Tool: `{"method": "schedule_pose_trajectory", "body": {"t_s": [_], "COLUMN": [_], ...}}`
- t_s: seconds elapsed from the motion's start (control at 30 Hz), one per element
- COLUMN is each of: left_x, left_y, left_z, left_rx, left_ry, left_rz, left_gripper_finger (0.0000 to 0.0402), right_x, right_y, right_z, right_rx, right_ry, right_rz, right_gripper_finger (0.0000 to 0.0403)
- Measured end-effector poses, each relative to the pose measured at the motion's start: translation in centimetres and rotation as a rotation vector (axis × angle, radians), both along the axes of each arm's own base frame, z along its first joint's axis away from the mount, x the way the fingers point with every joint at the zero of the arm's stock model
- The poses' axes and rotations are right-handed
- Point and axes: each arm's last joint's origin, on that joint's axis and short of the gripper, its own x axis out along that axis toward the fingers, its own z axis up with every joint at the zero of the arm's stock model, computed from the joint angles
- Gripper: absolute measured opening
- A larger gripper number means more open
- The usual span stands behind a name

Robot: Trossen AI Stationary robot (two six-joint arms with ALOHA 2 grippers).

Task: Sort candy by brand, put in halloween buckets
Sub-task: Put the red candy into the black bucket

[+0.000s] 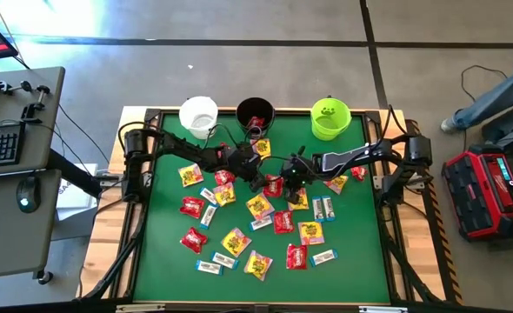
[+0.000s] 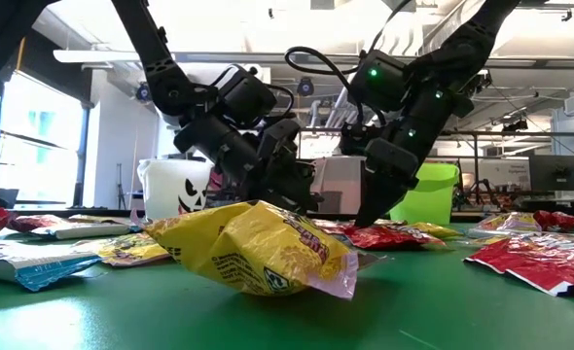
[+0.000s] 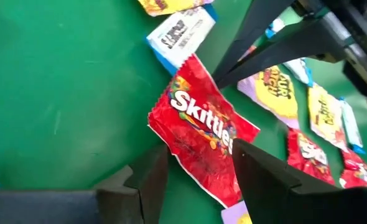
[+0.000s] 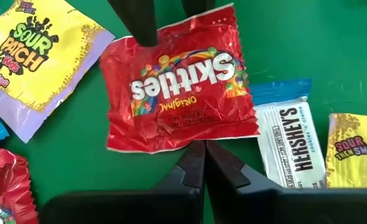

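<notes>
My left gripper should sort the red Skittles packet into the black bucket (image 1: pixel 256 113) next, so it should grab the packet by its long edge beneath the name (image 1: pixel 271 189).
A red Skittles packet (image 3: pixel 202 134) lies flat on the green mat (image 1: pixel 161 252) at the table's middle, between both grippers. My left gripper (image 3: pixel 199 177) is open, one finger beside the packet's end and the other over it. My right gripper (image 4: pixel 203 149) is shut, its tips at the packet's opposite edge. More red, yellow-and-pink and white-and-blue candy lies scattered over the mat. The white bucket (image 1: pixel 198 115), the black bucket (image 1: pixel 256 113) and the lime green bucket (image 1: pixel 330 118) stand in a row at the far edge. Red candy shows inside the black one. My right gripper's shut fingertips (image 4: pixel 196 155) meet the packet's long edge (image 4: pixel 199 138) about halfway along it, slanting down from the table's right side. Whether they press on the edge or pinch it, I cannot tell. The packet lies flat on the mat. Whether my left gripper touches the packet, I cannot tell.
A white-and-blue Hershey's bar (image 4: pixel 292 146) and yellow Sour Patch packets (image 4: pixel 31 56) lie close around the red packet. A crumpled yellow packet (image 2: pixel 258 248) sits near the front edge. A desk with a keyboard (image 1: pixel 0 143) stands left of the table and a red case (image 1: pixel 491 191) to its right.
</notes>
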Motion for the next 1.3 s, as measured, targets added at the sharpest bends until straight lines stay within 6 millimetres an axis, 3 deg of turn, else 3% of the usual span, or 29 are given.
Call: {"method": "schedule_pose_trajectory", "body": {"t_s": [0.23, 0.63, 0.97, 1.17, 1.3], "left_x": [0.1, -0.2, -0.9, -1.9, -3.1], "left_y": [0.2, 1.4, 3.3, 5.5, 7.4], "left_z": [0.2, 0.2, 0.8, 3.4, 6.2], "left_rx": [-0.016, -0.013, -0.027, 0.022, 0.063], "left_ry": [-0.033, -0.033, -0.052, -0.121, -0.197], "left_rz": [-0.025, 0.002, 0.015, 0.062, 0.119], "left_gripper_finger": [0.0144, 0.0008, 0.0003, 0.0002, 0.0001], "right_x": [0.0, 0.0, 0.0, -0.1, -0.1], "right_y": [0.0, -0.1, -0.1, -0.1, -0.1], "right_z": [0.0, 0.0, 0.1, 0.6, 0.7], "right_rx": [-0.005, -0.015, -0.010, -0.025, -0.032], "right_ry": [-0.004, -0.004, -0.003, -0.014, -0.016], "right_rz": [-0.003, -0.010, -0.016, -0.031, -0.036], "right_gripper_finger": [0.0000, 0.0000, 0.0000, 0.0000, 0.0000]}}
